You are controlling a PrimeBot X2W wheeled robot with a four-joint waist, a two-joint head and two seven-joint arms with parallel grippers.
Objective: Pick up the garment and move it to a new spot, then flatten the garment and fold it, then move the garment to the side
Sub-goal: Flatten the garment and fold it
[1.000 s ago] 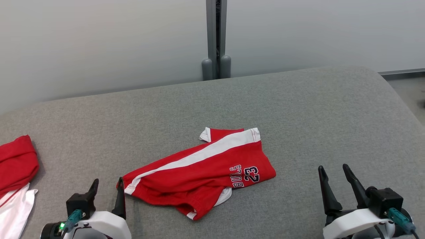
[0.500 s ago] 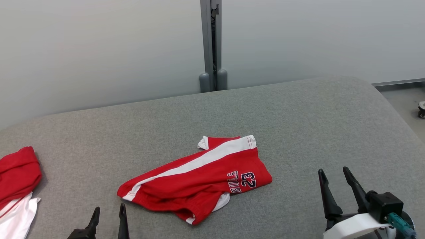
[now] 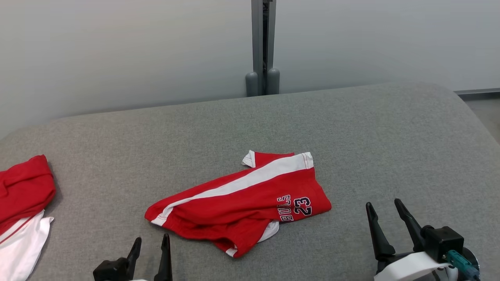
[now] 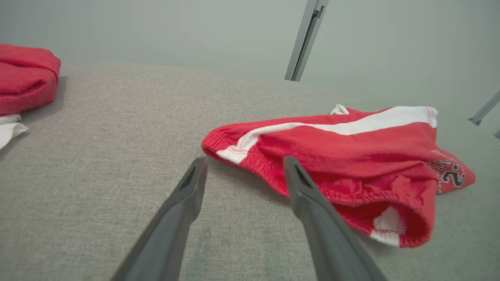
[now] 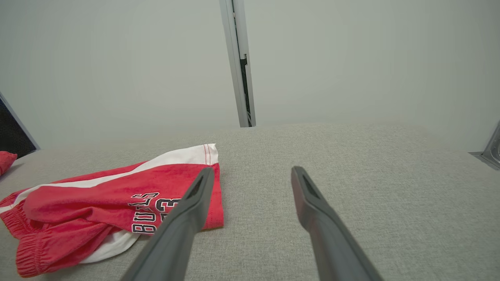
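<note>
The shorts (image 3: 229,194) lie loose on the tabletop. The cloth edge is free at the leg's hem corner (image 3: 327,207) beside the print, so my right gripper should grab the shorts there next.
The garment (image 3: 242,203) is a pair of red shorts with a white side stripe and a "23" print, lying rumpled in the middle of the grey padded table (image 3: 351,128). The same garment (image 4: 336,156) lies just ahead and to the right in the left wrist view, and the garment (image 5: 109,207) sits at the left in the right wrist view. My left gripper (image 3: 150,242) stands open at the bottom edge, short of the waistband end and holding nothing. My right gripper (image 3: 384,208) is open at the lower right, apart from the cloth.
Another red and white garment (image 3: 21,203) lies at the table's left edge, also as a red garment (image 4: 23,78) at the far left of the left wrist view. A grey wall with a metal post (image 3: 263,47) stands behind the table. The table's right corner rounds off toward the floor.
The head camera has shifted, so the whole picture moved. My left gripper has drawn back from the waistband end toward the near edge; the garment lies the same, and the right gripper has hardly moved.
</note>
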